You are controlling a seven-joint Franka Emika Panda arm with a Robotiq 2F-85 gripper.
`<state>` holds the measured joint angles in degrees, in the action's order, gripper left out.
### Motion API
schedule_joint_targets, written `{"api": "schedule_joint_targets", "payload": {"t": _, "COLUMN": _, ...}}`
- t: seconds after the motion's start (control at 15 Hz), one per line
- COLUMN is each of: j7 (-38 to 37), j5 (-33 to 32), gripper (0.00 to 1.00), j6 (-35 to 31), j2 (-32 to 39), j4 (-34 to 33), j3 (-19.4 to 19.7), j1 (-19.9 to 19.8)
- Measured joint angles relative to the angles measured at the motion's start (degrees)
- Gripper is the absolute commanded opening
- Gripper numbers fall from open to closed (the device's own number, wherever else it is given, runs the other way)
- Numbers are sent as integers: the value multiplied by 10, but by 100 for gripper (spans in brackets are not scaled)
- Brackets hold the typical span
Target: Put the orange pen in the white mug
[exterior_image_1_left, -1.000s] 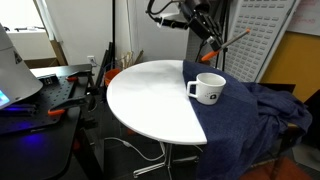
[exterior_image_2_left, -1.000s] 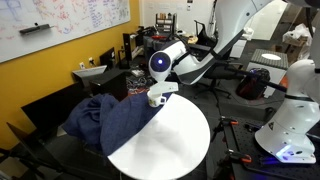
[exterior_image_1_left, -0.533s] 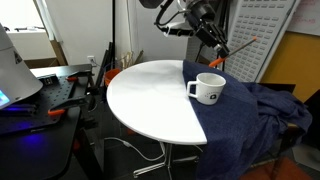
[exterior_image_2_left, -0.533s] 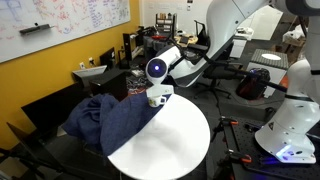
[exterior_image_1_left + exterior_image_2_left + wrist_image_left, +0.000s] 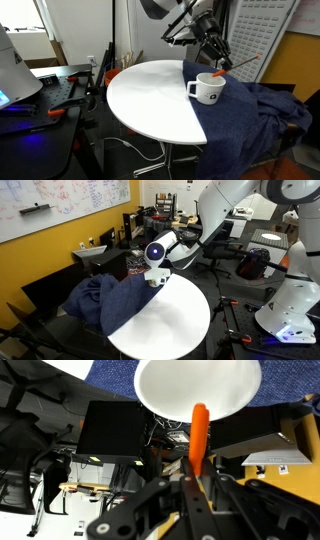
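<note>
I need to keep my gripper closed on the orange pen. Only the pen's tip is over the mug's rim, so the pen would likely fall outside the mug if I opened now.
The white mug (image 5: pixel 208 90) stands upright at the edge of the round white table (image 5: pixel 150 95), by the blue cloth. In the other exterior view the mug (image 5: pixel 156 279) sits just under the wrist. My gripper (image 5: pixel 217 66) hangs just above the mug's rim, shut on the orange pen (image 5: pixel 243 64), which sticks out sideways and slightly upward. In the wrist view the gripper (image 5: pixel 192 485) pinches the pen (image 5: pixel 199 435). The pen's tip lies over the rim of the mug's open mouth (image 5: pixel 197 390). The pen cannot be made out in the exterior view with the whiteboard.
A dark blue cloth (image 5: pixel 250 120) drapes over one side of the table and down its edge; it also shows in the other exterior view (image 5: pixel 110 302). A cluttered desk (image 5: pixel 40 95) stands beside the table. A white robot base (image 5: pixel 290 310) stands nearby.
My gripper has come down with the pen from high above the table to just above the mug. The mug has not moved.
</note>
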<state>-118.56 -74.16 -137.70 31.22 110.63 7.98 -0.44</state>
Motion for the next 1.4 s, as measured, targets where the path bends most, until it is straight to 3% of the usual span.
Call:
{"api": "schedule_joint_targets", "payload": {"t": 0.6, "j7": 0, "j5": 0, "gripper": 4, "j6": -3, "j2": 47, "j4": -32, "j3": -16, "j1": 1}}
{"api": "schedule_joint_targets", "payload": {"t": 1.4, "j7": 0, "j5": 0, "gripper": 4, "j6": -1, "j2": 54, "j4": -28, "j3": -17, "j1": 10}}
